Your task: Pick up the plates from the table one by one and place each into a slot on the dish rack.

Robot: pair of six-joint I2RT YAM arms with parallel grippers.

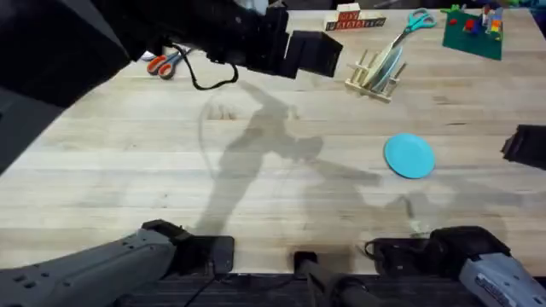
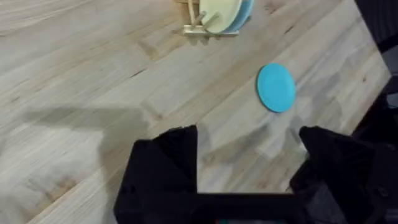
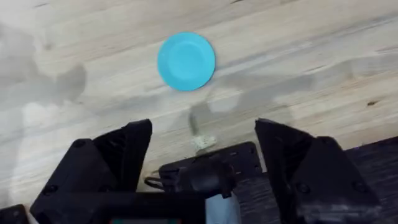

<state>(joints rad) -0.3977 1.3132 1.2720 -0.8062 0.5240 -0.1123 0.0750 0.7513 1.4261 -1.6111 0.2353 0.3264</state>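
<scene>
I will close my left gripper and press it down on the teal-cyan plate's rim (image 1: pixel 389 166) next, to tip the other side up for my right gripper. The plate lies flat and its round side (image 1: pixel 409 155) is too wide for the fingers.
A teal-cyan plate (image 1: pixel 409 155) (image 2: pixel 276 87) (image 3: pixel 186 61) lies flat on the table (image 1: pixel 128 162), right of centre. At the back, the dish rack (image 1: pixel 373 75) (image 2: pixel 199 28) holds a pale blue plate (image 1: pixel 389 61) (image 2: pixel 241 14) standing upright between its pegs. The left wrist view shows a cream face beside it. My left gripper (image 1: pixel 328 53) (image 2: pixel 249 162) hangs high, just left of the rack. It is open with nothing between its fingers. My right gripper (image 1: pixel 522 143) (image 3: pixel 202 149) is at the table's right edge, to the right of the teal plate, and is also open and empty.
Orange-handled scissors (image 1: pixel 162 64) lie at the back left under the left arm. At the back are teal-handled scissors (image 1: pixel 418 21), lettered wooden blocks (image 1: pixel 350 19) and a green baseplate with bricks (image 1: pixel 473 32). Bare wood spreads across the table's middle and left.
</scene>
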